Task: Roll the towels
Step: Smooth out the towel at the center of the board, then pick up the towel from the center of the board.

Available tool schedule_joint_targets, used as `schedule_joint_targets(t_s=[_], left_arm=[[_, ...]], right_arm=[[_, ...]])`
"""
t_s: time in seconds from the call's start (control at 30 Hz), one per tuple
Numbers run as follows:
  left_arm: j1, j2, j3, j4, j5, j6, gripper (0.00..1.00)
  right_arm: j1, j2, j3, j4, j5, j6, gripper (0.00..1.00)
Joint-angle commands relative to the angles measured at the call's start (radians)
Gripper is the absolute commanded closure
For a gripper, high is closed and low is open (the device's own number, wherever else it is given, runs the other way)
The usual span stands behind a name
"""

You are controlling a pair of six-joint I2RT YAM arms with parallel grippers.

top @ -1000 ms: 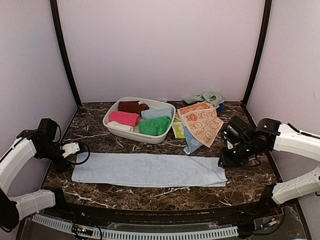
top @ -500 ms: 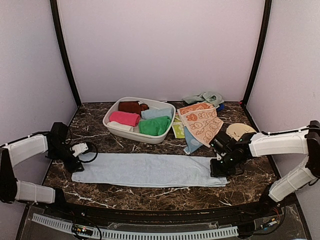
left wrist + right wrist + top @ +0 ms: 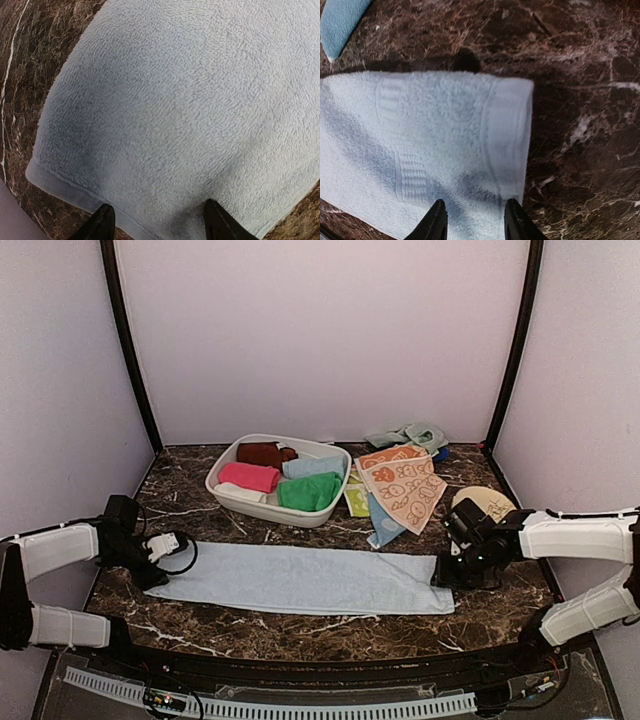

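Note:
My right gripper picks up the pale blue towel (image 3: 300, 579) by its hemmed end edge (image 3: 445, 589) next, to fold that end of the towel over the folded towel for rolling.
A long pale blue towel (image 3: 300, 579) lies flat across the marble table, folded into a strip. My left gripper (image 3: 158, 562) is low at its left end, jaws open over the towel's edge (image 3: 160, 150). My right gripper (image 3: 446, 570) is low at the right end, jaws open above the hemmed edge (image 3: 505, 135). Neither holds cloth. Rolled towels in brown, pink, pale blue and bright green (image 3: 308, 492) fill the white basin (image 3: 262, 508).
Peach printed towels (image 3: 402, 486), a blue cloth and a yellow-green one lie right of the basin. A pale green cloth (image 3: 408, 435) lies at the back. A round tan disc (image 3: 486, 504) sits beside the right arm. Dark posts stand at both back corners.
Both arms have come down to the towel's two ends. The left gripper moved right onto the left edge; the right gripper shifted and lowered at the right edge, uncovering the tan disc.

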Motion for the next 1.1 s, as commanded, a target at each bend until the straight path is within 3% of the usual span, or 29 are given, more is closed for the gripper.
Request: schedule_joint_targets(t_s=[0.0, 0.17, 0.33, 0.5, 0.83, 0.97, 1.07], left_arm=[[0.001, -0.032, -0.032, -0.023, -0.076, 0.039, 0.37], [0.001, -0.098, -0.022, -0.122, -0.009, 0.037, 0.35], [0.001, -0.147, -0.009, -0.176, 0.015, 0.042, 0.33], [0.001, -0.147, 0.049, -0.208, 0.033, 0.034, 0.33], [0.001, -0.044, 0.111, -0.113, -0.009, 0.022, 0.34], [0.001, -0.005, 0.101, -0.061, -0.034, 0.024, 0.36], [-0.001, 0.01, 0.087, -0.055, -0.015, 0.032, 0.36]], right_arm=[[-0.053, -0.002, 0.083, -0.022, 0.019, -0.059, 0.56], [-0.087, 0.066, 0.129, -0.006, 0.037, -0.104, 0.41], [-0.097, 0.147, 0.127, 0.028, 0.043, -0.144, 0.34], [-0.101, 0.187, 0.115, 0.048, 0.031, -0.154, 0.34], [-0.1, 0.181, 0.088, 0.118, -0.095, -0.155, 0.67], [-0.101, 0.168, 0.112, 0.095, -0.084, -0.156, 1.0], [-0.109, 0.156, 0.146, 0.044, -0.045, -0.164, 1.0]])
